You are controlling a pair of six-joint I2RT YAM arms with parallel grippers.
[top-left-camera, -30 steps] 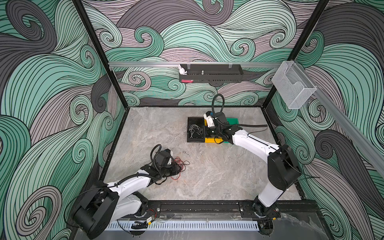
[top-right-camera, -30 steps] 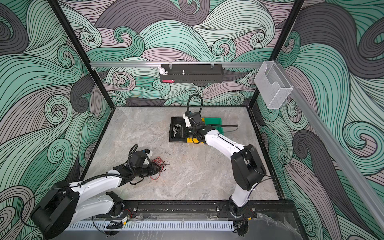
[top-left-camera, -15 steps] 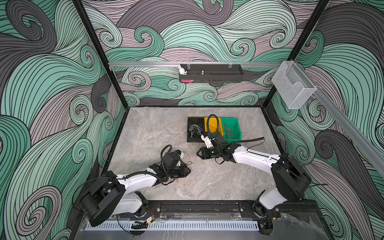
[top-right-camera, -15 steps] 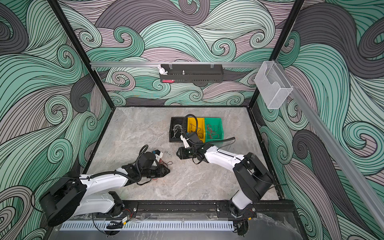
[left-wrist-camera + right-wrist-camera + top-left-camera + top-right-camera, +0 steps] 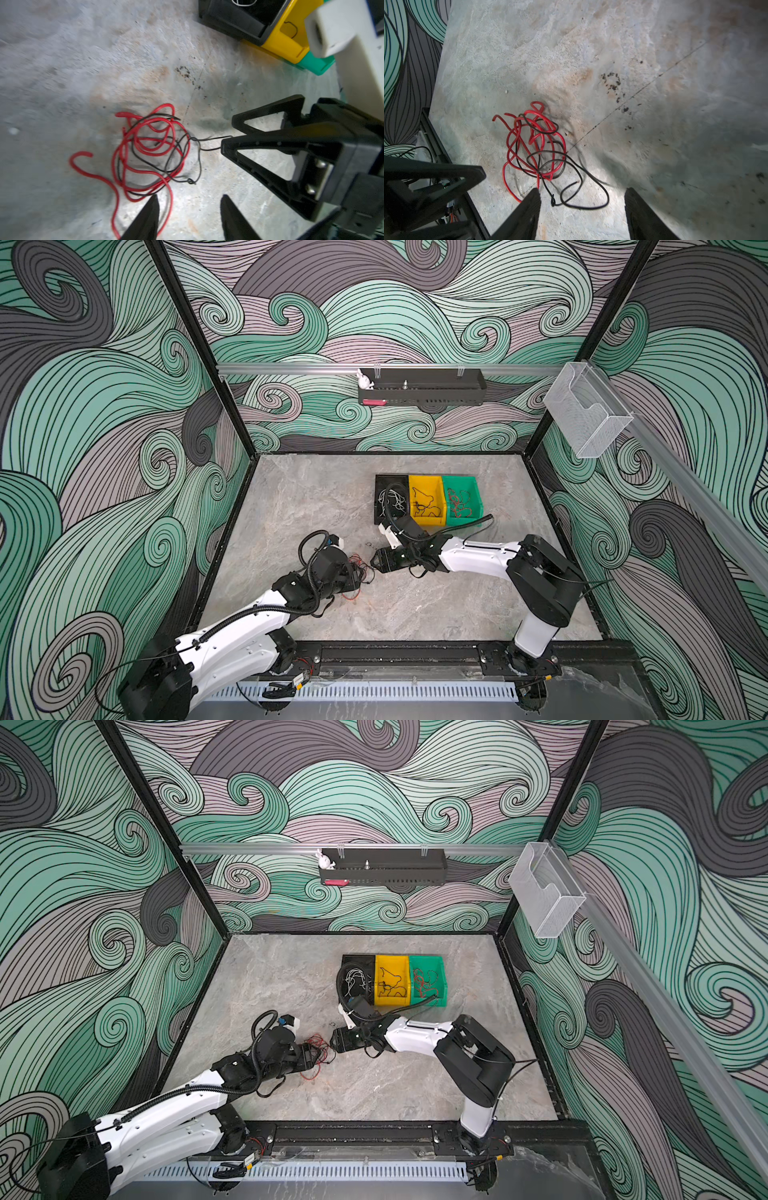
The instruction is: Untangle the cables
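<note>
The black cable's loop sticks out toward my right gripper, free of the red cable pieces. To untangle the cables, my right gripper should grab that loop.
A tangle of red and black cables point(image 5: 358, 569) point(image 5: 316, 1046) lies on the grey table between my two grippers. The left gripper point(image 5: 190, 197) stands open just short of the tangle point(image 5: 149, 149), and a red strand runs past one fingertip. From the opposite side the right gripper point(image 5: 583, 189) faces it, open too. A black loop point(image 5: 583, 199) of the tangle point(image 5: 535, 143) lies on the table just ahead of its tips. Nothing is gripped. In both top views the tips of the left gripper point(image 5: 353, 574) and right gripper point(image 5: 374, 562) nearly meet over the tangle.
Three bins stand in a row behind the right arm: a black bin point(image 5: 384, 483) with white cables, a yellow bin point(image 5: 428, 481) with black cables, a green bin point(image 5: 473, 489) with red cables. A black shelf point(image 5: 422, 391) hangs on the back wall. A clear holder point(image 5: 586, 414) hangs at right.
The right arm has swung from over the bins down to the tangle. The left arm has shifted right over it, then back left. Both grippers have opened wider.
</note>
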